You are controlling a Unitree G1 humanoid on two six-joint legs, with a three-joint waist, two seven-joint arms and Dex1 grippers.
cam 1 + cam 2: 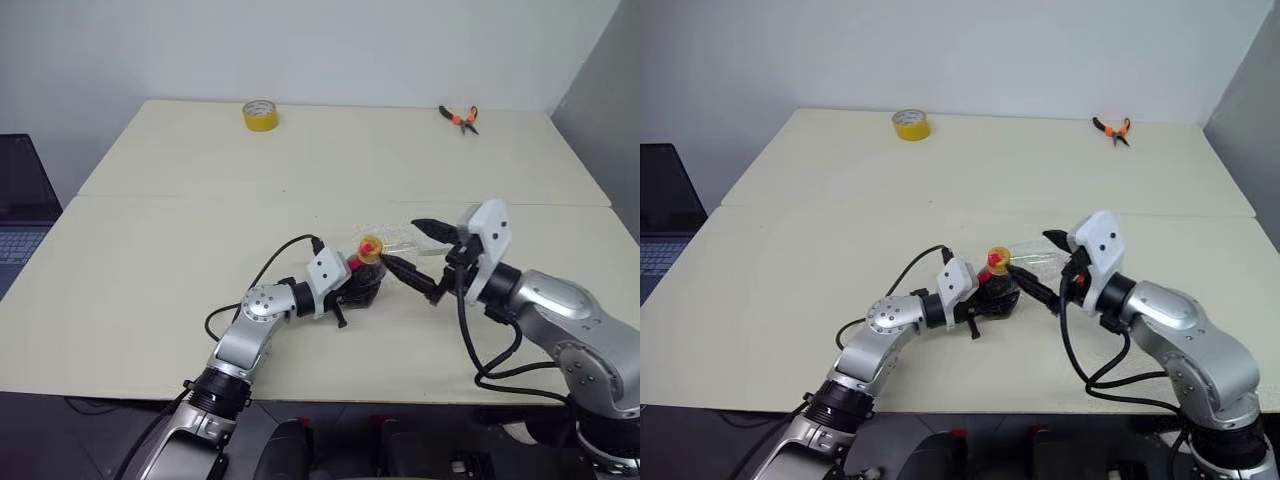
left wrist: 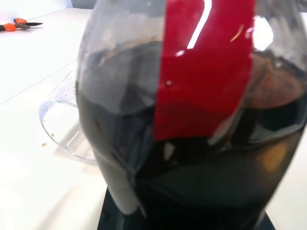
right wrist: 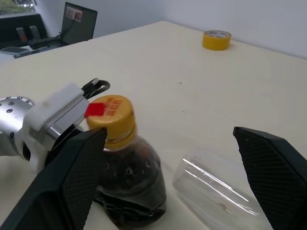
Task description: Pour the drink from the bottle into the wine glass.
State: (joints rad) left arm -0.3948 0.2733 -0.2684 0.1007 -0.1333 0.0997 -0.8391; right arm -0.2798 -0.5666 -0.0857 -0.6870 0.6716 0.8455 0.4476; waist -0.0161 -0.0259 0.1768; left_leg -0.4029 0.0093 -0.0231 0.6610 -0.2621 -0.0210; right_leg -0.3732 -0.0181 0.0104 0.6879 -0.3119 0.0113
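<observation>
My right gripper will grab the bottle by its yellow cap (image 1: 370, 246) next, to open it for pouring into the wine glass.
The bottle (image 1: 362, 278), with its yellow cap (image 3: 113, 120) and red label (image 2: 201, 72), stands upright mid-table, and the dark drink (image 2: 206, 167) fills its lower body. My left gripper (image 1: 347, 292) is shut on the bottle's body from the left side. The clear wine glass (image 3: 216, 191) lies on its side on the table just behind the bottle; its stem is hard to make out. My right gripper (image 1: 420, 253) hovers open to the right of the cap, its fingers (image 3: 72, 182) spread on either side of bottle and wine glass, touching neither.
A yellow tape roll (image 1: 260, 115) sits at the far left of the table, orange-handled pliers (image 1: 460, 117) at the far right. A laptop (image 1: 20, 200) stands off the table's left edge. A seam (image 1: 200, 195) crosses the tabletop.
</observation>
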